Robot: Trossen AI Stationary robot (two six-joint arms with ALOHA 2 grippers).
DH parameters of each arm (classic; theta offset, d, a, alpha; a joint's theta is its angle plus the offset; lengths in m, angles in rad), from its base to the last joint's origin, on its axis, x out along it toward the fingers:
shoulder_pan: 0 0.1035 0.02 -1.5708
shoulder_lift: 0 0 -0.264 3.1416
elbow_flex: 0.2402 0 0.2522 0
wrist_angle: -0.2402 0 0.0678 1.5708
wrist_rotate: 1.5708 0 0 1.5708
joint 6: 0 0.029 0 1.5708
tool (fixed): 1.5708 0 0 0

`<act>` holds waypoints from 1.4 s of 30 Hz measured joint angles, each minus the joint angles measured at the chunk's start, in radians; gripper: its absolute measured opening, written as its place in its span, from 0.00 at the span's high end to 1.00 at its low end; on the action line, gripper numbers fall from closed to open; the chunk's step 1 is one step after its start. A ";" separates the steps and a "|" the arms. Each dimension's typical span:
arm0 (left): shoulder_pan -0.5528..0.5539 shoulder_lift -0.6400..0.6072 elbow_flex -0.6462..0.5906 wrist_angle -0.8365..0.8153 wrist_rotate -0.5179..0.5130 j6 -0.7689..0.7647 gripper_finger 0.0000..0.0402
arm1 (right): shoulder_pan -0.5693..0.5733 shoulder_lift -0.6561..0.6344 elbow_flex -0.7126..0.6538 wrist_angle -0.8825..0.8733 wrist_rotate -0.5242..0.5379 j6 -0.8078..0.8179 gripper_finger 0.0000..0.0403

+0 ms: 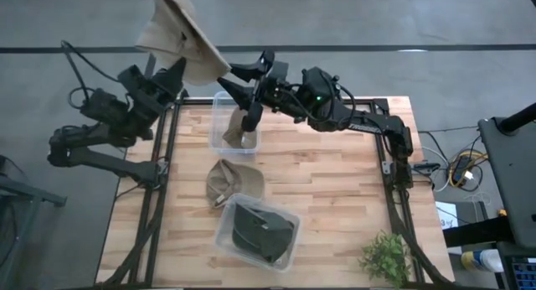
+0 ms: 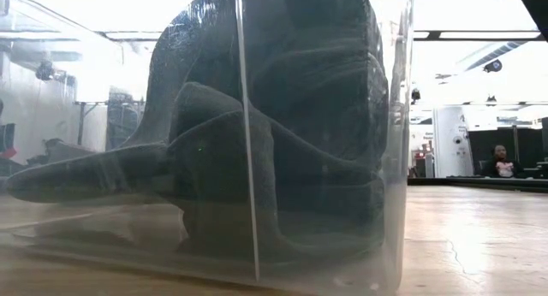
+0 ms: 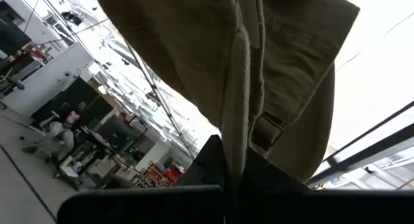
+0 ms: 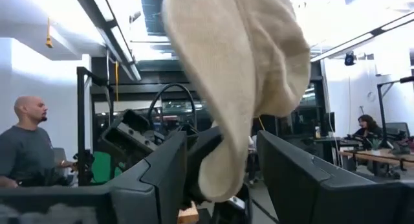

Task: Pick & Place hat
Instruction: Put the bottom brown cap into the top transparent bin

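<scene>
I need to put the tan hat into the clear bin (image 1: 234,132), so my right gripper should next grip the hat by its brim's edge (image 1: 215,69).
My left gripper (image 1: 173,72) is raised beyond the table's far left corner and is shut on a tan cloth hat (image 1: 180,34). The hat stands up above the gripper. It fills the left wrist view (image 3: 213,62), where a strap buckle (image 3: 268,130) shows. My right gripper (image 1: 233,82) is open over the far edge, right beside the hat. In the right wrist view its two fingers stand on either side of the hat's pale drooping end (image 4: 239,88). My left gripper pinches a bunched fold of the hat's cloth (image 3: 236,153) between its two shut fingers, close to the strap buckle. The hat is lifted clear of the table and stands above and past the fingers. My right gripper has the hat's end (image 4: 217,175) between its open fingers; whether it touches, I cannot tell.
A clear bin (image 1: 236,122) at the far middle holds a tan hat. A tan cap (image 1: 233,181) lies on the wooden table. A clear bin (image 1: 258,233) with a dark hat (image 2: 282,133) stands near the front. A green plant (image 1: 385,256) is at the front right.
</scene>
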 joint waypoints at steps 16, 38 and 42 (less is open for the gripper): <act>0.002 0.018 0.000 0.005 0.011 -0.001 0.99 | -0.009 -0.002 0.000 -0.101 0.009 0.091 0.93; 0.003 -0.020 0.000 -0.127 0.135 0.049 0.71 | -0.046 -0.063 0.001 -0.155 0.007 0.078 0.98; 0.003 -0.047 0.000 -0.240 0.144 0.039 0.64 | -0.074 -0.080 0.003 -0.206 0.011 0.087 0.98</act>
